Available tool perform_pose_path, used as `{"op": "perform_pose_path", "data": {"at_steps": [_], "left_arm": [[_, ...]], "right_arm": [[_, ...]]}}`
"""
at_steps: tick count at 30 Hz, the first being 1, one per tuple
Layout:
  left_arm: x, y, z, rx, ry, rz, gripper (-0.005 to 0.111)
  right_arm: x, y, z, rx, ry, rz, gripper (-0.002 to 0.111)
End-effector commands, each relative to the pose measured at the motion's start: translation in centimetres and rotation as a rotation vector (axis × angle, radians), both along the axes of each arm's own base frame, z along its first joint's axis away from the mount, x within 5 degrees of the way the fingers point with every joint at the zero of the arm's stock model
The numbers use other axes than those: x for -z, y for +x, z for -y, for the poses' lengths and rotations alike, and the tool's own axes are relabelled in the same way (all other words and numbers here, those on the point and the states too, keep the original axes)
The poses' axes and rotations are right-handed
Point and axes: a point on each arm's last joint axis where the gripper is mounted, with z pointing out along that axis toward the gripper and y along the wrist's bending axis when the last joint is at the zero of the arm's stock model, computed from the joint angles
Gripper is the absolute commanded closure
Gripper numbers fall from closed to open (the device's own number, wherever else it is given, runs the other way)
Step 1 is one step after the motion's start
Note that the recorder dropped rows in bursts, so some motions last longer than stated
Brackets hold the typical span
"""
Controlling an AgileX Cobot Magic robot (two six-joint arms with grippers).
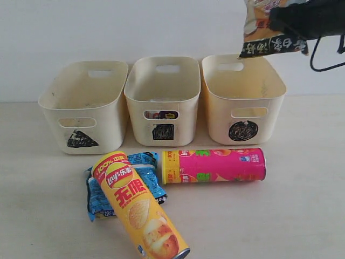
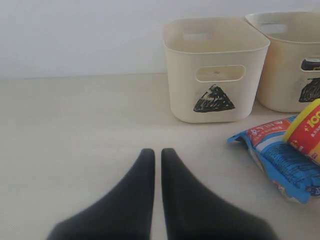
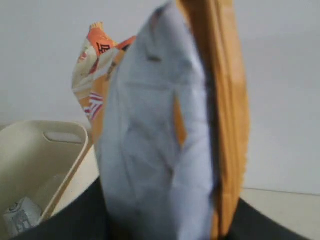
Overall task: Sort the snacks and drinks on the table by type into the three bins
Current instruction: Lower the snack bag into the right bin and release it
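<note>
My right gripper needs to lower the orange-and-black bag about 9 cm toward the bin before letting go: the bag's lower edge [image 1: 264, 53] hangs partly beside the circle bin, so if I opened now, it could miss.
My right gripper [image 1: 280, 21] is shut on the orange-and-black bag [image 1: 267, 35], holding it in the air above the circle bin [image 1: 242, 102]. The bag [image 3: 165, 125] fills the right wrist view between the dark fingers [image 3: 75, 220]. The yellow Lay's can [image 1: 140, 208], the pink can [image 1: 215, 165] and the blue packet [image 1: 124, 186] lie on the table [image 1: 302, 205] in front of the bins. A dark purple carton [image 1: 164, 115] shows through the handle of the square bin [image 1: 161, 100]. My left gripper [image 2: 157, 152] is shut and empty, low over the table, short of the triangle bin [image 2: 215, 70].
The Lay's can rests partly on the blue packet [image 2: 280, 160]. A small pale box [image 3: 17, 217] lies on the floor of a bin in the right wrist view. A white wall stands behind the bins. A black cable [image 1: 323, 59] hangs off the right arm.
</note>
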Motion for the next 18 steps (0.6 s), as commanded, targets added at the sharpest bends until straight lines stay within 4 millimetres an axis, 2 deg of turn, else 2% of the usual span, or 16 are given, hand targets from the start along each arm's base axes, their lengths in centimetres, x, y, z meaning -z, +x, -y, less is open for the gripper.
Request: {"op": "perform_pose_path", "data": {"at_steps": [1, 5, 6, 7, 8, 9, 10, 11, 12, 15, 18], "left_arm": [[0.1, 0.0, 0.0, 0.001, 0.003, 0.003, 0.102], [0.1, 0.0, 0.0, 0.001, 0.003, 0.003, 0.102], [0.1, 0.0, 0.0, 0.001, 0.003, 0.003, 0.102], [0.1, 0.0, 0.0, 0.001, 0.003, 0.003, 0.102], [0.1, 0.0, 0.0, 0.001, 0.003, 0.003, 0.102], [0.1, 0.0, 0.0, 0.001, 0.003, 0.003, 0.102], [0.1, 0.0, 0.0, 0.001, 0.003, 0.003, 0.102], [0.1, 0.0, 0.0, 0.001, 0.003, 0.003, 0.102], [0.1, 0.0, 0.0, -0.001, 0.003, 0.003, 0.102], [0.1, 0.0, 0.0, -0.001, 0.003, 0.003, 0.102], [0.1, 0.0, 0.0, -0.001, 0.003, 0.003, 0.102]], "right_arm": [[2.6, 1.6, -2.0, -0.002, -0.056, -0.026, 0.108], [5.0, 2.6, -3.1, -0.025, -0.059, -0.067, 0.108], [5.5, 2.8, -3.1, -0.026, -0.057, -0.078, 0.105], [6.3, 3.0, -3.3, -0.046, -0.046, -0.098, 0.093], [6.6, 3.0, -3.3, -0.046, -0.045, -0.105, 0.085], [7.0, 3.1, -3.3, -0.044, -0.040, -0.114, 0.067], [7.0, 3.2, -3.3, -0.029, -0.033, -0.118, 0.041], [7.0, 3.2, -3.1, -0.015, -0.035, -0.117, 0.034], [6.9, 3.3, -3.0, 0.004, -0.040, -0.112, 0.030], [5.4, 3.0, -2.9, 0.011, -0.042, -0.079, 0.030], [3.3, 2.5, -2.7, 0.028, -0.046, -0.033, 0.039]]}}
